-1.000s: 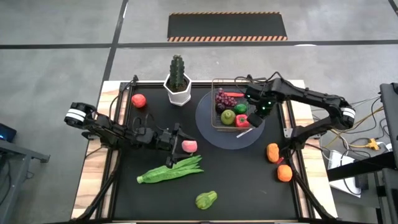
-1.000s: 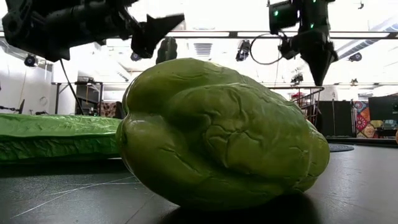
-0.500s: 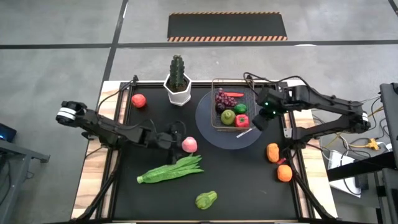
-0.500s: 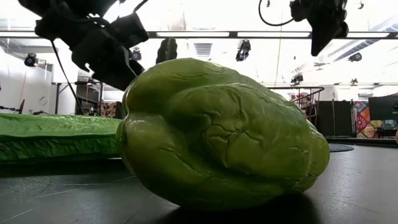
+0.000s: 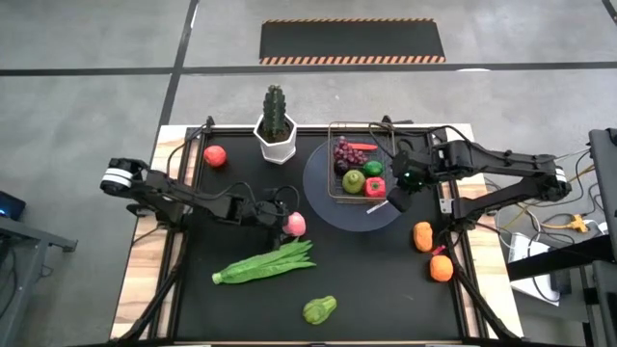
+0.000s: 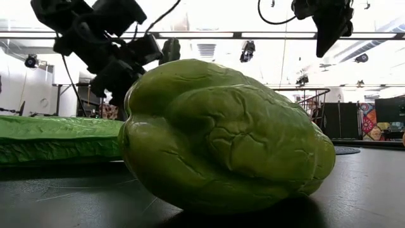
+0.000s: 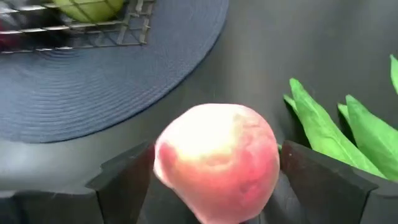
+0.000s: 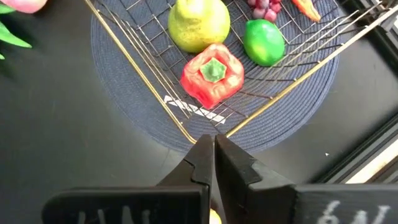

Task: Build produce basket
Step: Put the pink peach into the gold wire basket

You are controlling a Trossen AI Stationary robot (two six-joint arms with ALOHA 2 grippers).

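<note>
My left gripper grabs the pink peach by its plump round middle (image 5: 295, 224) next, to add it to the wire basket (image 5: 362, 172).
The wire basket (image 5: 362, 172) stands on a round grey plate (image 5: 328, 198). It holds purple grapes (image 5: 344, 151), a carrot (image 5: 359, 146), a green pear (image 8: 199, 22), a lime (image 8: 264, 40) and a red piece (image 8: 212, 74). A pink peach (image 7: 214, 158) lies on the black mat left of the plate. My left gripper (image 7: 217, 149), also seen as the left gripper (image 5: 282, 222) from above, is open, with one finger on each side of the peach. My right gripper (image 8: 213, 146) is shut and empty, hovering at the basket's near right corner (image 5: 397, 200).
A white potted cactus (image 5: 277, 125) and a red tomato (image 5: 215, 155) stand at the far left. Long green beans (image 5: 265, 262) and a lumpy green fruit (image 5: 320, 309) lie near the front. Two oranges (image 5: 422, 234) (image 5: 441, 268) lie by the right edge.
My left gripper has come down and tipped from a shallow slant to steeply downward, and its open fingers now flank the peach. My right gripper, still shut, has drawn back from over the basket toward its near right corner and risen a little.
</note>
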